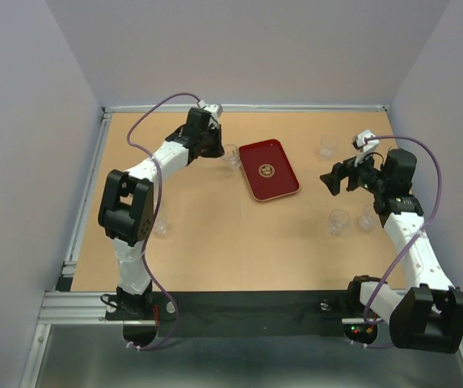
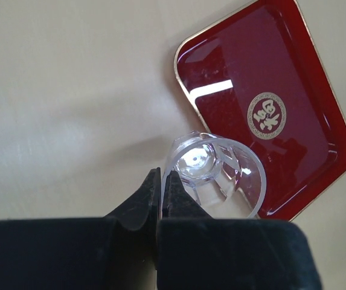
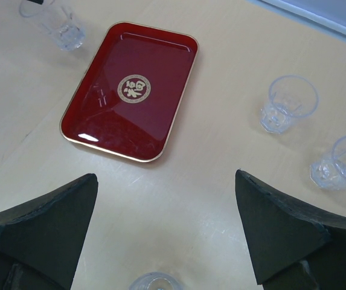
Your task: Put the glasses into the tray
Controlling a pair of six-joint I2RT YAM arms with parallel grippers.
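The clear glass (image 1: 231, 153) would end up at the tray's edge if I opened now. I need to keep holding it with my left gripper and move it about 7 cm outward and about 5 cm to the right first, until its base is inside the tray.
The dark red tray (image 1: 268, 170) with a gold emblem lies mid-table, with nothing in it. My left gripper (image 1: 221, 150) is shut on the rim of a clear glass (image 1: 231, 153) just left of the tray. In the left wrist view the fingers (image 2: 162, 181) pinch the glass (image 2: 218, 175) wall, and the glass overlaps the tray (image 2: 293, 72) edge. My right gripper (image 1: 332, 179) is open and empty right of the tray. Its wrist view (image 3: 165, 178) shows the tray (image 3: 100, 115) ahead. Other glasses stand at the far right (image 1: 328, 145) and near right (image 1: 338, 221) (image 1: 368, 217).
Another glass (image 1: 160, 225) stands by the left arm's elbow. The right wrist view shows two glasses to the right (image 3: 287, 103) (image 3: 342, 160) and one below the fingers (image 3: 154, 283). A metal rail borders the table's left and far edges.
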